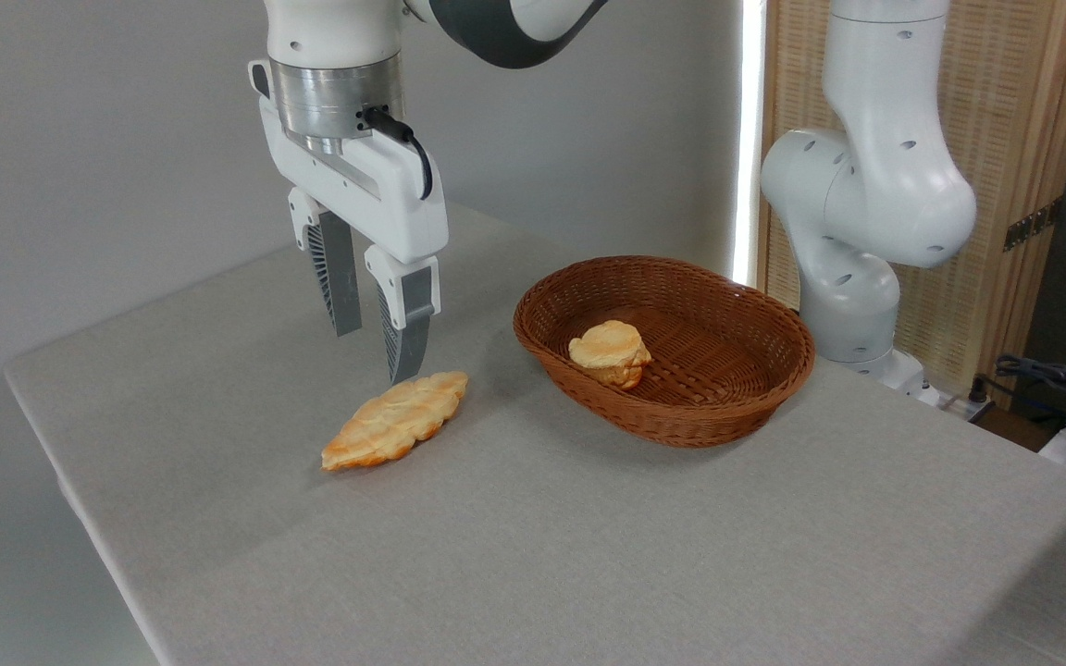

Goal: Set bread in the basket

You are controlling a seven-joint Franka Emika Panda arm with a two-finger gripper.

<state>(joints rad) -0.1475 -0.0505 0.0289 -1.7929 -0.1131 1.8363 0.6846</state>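
Note:
I will pick up the bread with my gripper next, across its broad middle [396, 421], to keep it level. The bread is long and narrows to pointed ends.
The bread [395, 420], a long leaf-shaped golden pastry with pointed ends, lies flat on the grey table to the left of the basket. The basket [778, 384] is an oval brown wicker one with a braided rim, standing at the middle of the table. My gripper [376, 356] hangs open just above and behind the bread, fingers pointing down with nothing between them. The near fingertip [406, 365] is close over the bread's right end; whether it touches is unclear.
A small round puffy bun [610, 351] sits inside the basket at its left side. The arm's white base [852, 305] stands behind the basket on the right. Cables [1060, 384] lie at the far right. The grey table [588, 536] edge runs along the left front.

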